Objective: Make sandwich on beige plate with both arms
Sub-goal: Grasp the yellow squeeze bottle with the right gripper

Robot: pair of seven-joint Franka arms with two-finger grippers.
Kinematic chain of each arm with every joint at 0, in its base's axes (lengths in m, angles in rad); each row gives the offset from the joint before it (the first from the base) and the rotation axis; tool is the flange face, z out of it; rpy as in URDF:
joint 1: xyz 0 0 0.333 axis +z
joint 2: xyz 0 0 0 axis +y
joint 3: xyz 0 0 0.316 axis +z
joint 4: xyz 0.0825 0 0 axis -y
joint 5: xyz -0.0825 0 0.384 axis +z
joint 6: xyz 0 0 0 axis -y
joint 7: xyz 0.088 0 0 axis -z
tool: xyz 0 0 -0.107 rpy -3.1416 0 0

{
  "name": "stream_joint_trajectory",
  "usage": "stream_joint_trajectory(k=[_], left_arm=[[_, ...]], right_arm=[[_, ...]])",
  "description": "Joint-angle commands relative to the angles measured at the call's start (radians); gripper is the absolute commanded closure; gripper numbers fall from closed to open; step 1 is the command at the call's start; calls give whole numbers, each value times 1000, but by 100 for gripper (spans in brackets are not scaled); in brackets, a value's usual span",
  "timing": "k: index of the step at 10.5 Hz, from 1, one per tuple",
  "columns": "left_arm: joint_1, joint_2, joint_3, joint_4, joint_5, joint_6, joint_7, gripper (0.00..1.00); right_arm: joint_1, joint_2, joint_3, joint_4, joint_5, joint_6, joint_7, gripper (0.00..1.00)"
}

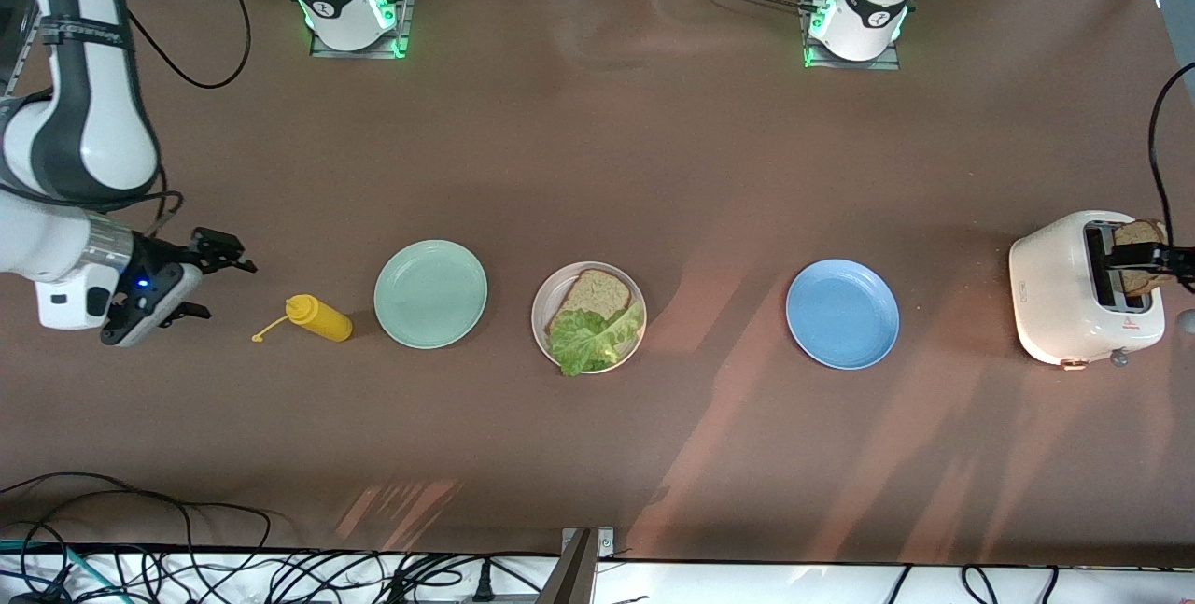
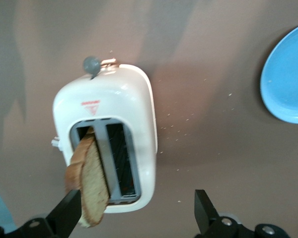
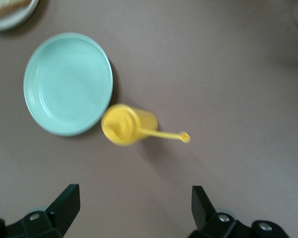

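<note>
My right gripper is going to grab the yellow bottle by its body (image 1: 326, 320) next. It needs to add sauce to the sandwich on the beige plate (image 1: 544, 335).
The beige plate (image 1: 544, 335) sits mid-table with one brown bread slice (image 1: 592, 293) and a ruffled green lettuce leaf (image 1: 592, 340) on it. A second bread slice (image 1: 1141, 235) (image 2: 91, 186) sticks up, leaning, out of a slot of the white toaster (image 1: 1060, 287) (image 2: 114, 106) at the left arm's end. My left gripper (image 1: 1162, 259) (image 2: 137, 198) hovers over the toaster, open; one finger (image 2: 69, 206) is right beside the slice, the other far from it. My right gripper (image 1: 217, 282) (image 3: 134, 194) hangs open and empty over bare table near the yellow bottle (image 1: 322, 317) (image 3: 125, 124).
A mint-green plate (image 1: 430, 293) (image 3: 67, 84) lies between the yellow bottle and the beige plate (image 3: 10, 12). A blue plate (image 1: 842, 313) (image 2: 288, 79) lies between the beige plate and the toaster. Cables run along the table's edge nearest the camera.
</note>
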Motion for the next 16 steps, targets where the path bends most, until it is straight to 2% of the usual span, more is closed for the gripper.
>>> stream_joint_trajectory(k=[1, 5, 7, 12, 14, 15, 16], left_arm=[[47, -15, -10, -11, 31, -14, 62, 0], [62, -9, -11, -13, 31, -14, 69, 0], [62, -4, -11, -11, 31, -11, 69, 0], [53, -7, -16, -13, 30, -14, 67, 0], [53, -7, -16, -13, 30, -14, 67, 0], [52, -7, -18, -13, 30, -14, 67, 0], [51, -7, -18, -13, 30, -14, 67, 0]], right_arm=[[-66, 33, 21, -5, 89, -1, -234, 0], [-128, 222, 12, 41, 384, -9, -628, 0], [-131, 306, -8, 66, 502, -22, -780, 0], [-116, 426, 19, 84, 726, -38, -882, 0], [-99, 448, 41, 91, 777, -4, -884, 0], [-86, 455, 50, 94, 788, 8, -884, 4], [-83, 463, 51, 106, 794, 13, -887, 28]])
